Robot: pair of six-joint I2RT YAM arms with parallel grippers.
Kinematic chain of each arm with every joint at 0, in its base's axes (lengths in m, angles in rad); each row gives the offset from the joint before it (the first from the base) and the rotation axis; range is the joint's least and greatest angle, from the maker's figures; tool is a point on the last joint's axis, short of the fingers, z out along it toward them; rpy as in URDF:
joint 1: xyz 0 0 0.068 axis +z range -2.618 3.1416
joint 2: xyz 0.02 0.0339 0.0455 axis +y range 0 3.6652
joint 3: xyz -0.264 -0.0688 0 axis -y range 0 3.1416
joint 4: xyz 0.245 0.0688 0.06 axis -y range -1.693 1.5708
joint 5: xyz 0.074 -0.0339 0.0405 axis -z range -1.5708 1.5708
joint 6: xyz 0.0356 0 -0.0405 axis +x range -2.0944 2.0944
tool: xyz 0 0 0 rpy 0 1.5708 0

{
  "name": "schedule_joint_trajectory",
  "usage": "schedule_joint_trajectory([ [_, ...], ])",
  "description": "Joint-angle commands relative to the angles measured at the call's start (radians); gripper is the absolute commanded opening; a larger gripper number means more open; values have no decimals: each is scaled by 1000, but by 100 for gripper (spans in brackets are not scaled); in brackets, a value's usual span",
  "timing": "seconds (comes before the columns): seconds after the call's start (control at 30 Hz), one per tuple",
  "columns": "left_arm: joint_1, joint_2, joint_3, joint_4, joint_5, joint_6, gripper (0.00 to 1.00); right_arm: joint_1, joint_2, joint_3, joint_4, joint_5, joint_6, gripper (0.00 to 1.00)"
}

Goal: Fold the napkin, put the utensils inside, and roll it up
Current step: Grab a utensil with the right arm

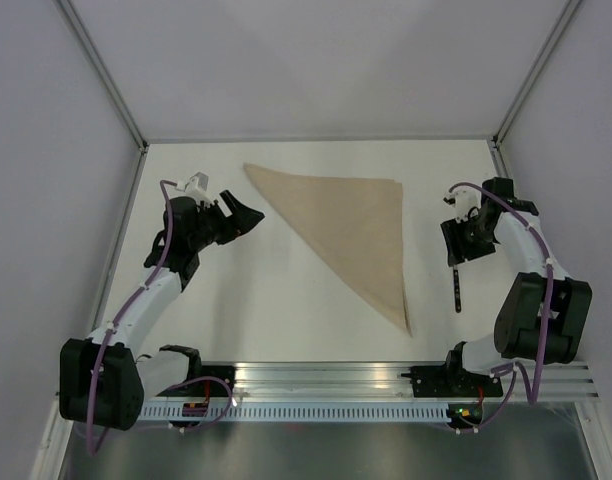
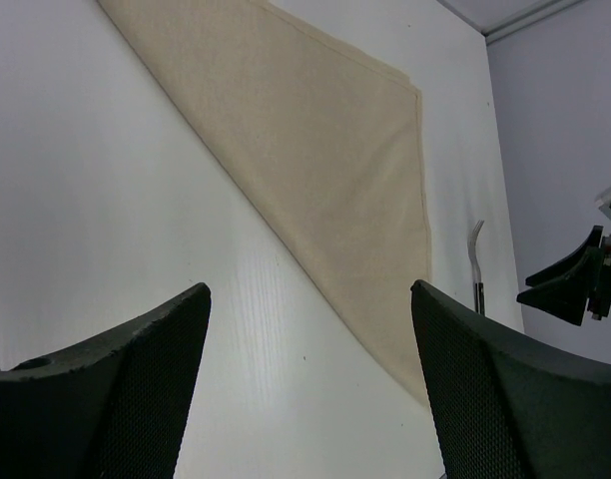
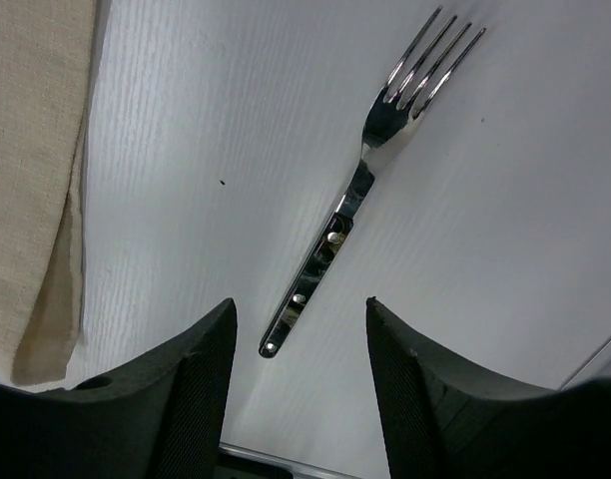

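My right gripper grabs the fork [image 1: 456, 290] across its black handle near the metal neck next, to lay it flat on the napkin.
The beige napkin [image 1: 356, 225] lies flat on the white table, folded into a triangle. It also shows in the left wrist view [image 2: 305, 150] and at the left edge of the right wrist view [image 3: 36, 150]. The fork [image 1: 456, 290] lies to the right of the napkin, apart from it, its black handle pointing to the near edge. My right gripper [image 1: 454, 255] is open above the fork [image 3: 355, 200], with nothing between its fingers [image 3: 301, 301] yet. My left gripper [image 1: 244, 218] is open and empty left of the napkin [image 2: 310, 286].
A metal rail [image 1: 326, 380] runs along the table's near edge. Grey walls stand close on the left, right and far sides. The right gripper [image 2: 575, 279] shows at the right edge of the left wrist view, near the fork [image 2: 475, 259].
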Motion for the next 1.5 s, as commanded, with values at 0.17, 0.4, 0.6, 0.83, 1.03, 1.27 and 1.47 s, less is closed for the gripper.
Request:
schedule_joint_trajectory([
  [0.17, -5, -73, -29, 71, 41, -27, 87, -9, 69, -33, 2, 103, 18, 61],
  [0.4, -4, -94, -18, 42, 44, -7, 87, -9, 172, -48, 59, 112, 30, 56],
  [0.6, -4, -108, -18, 19, 35, -1, 87, -10, 223, -74, 105, 118, 29, 45],
  [0.83, -4, -107, 9, -21, 19, 10, 87, -10, 226, -120, 154, 112, 10, 36],
  [1.03, -5, -110, 52, -86, 1, 22, 86, -10, 223, -140, 189, 97, -8, 14],
  [1.27, -4, -130, 98, -162, -41, 36, 86, -10, 211, -73, 157, 46, -8, 1],
  [1.47, -5, -134, 132, -199, -48, 37, 87, 23, 189, 120, 44, -6, 44, 0],
])
